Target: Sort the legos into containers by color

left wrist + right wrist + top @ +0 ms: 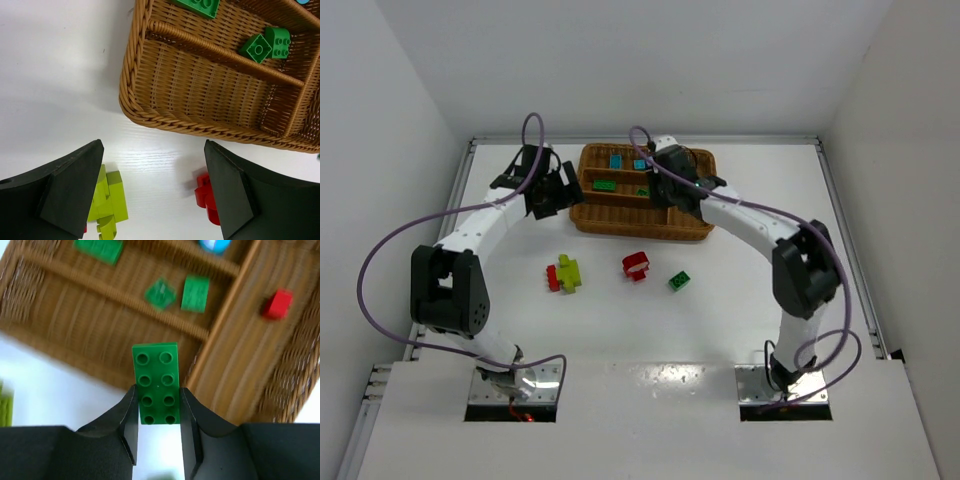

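My right gripper holds the green lego above the tray's near edge, short of the tray's section with green legos. The lego would fall short if I opened now, so I should first move my right gripper about 7 cm outward and about 3 cm down.
My right gripper (pixel 156 400) is shut on a green eight-stud lego (pixel 155 380) and holds it above the near edge of the brown wicker tray (pixel 220 340). In the tray lie green legos (pixel 161 294), light blue ones and a red one (pixel 277 304). My left gripper (pixel 152 150) is open and empty over the table beside the tray's near left corner (pixel 150 112). A lime-yellow lego (pixel 107 202) and a red lego (pixel 206 197) lie under it. In the top view a green lego (pixel 679 281) lies on the table.
In the top view the tray (pixel 640 232) sits at the back centre, with my left gripper (pixel 548 195) at its left side and my right gripper (pixel 672 192) over it. A small red piece (pixel 553 277) touches the lime lego (pixel 568 271). White walls enclose the table.
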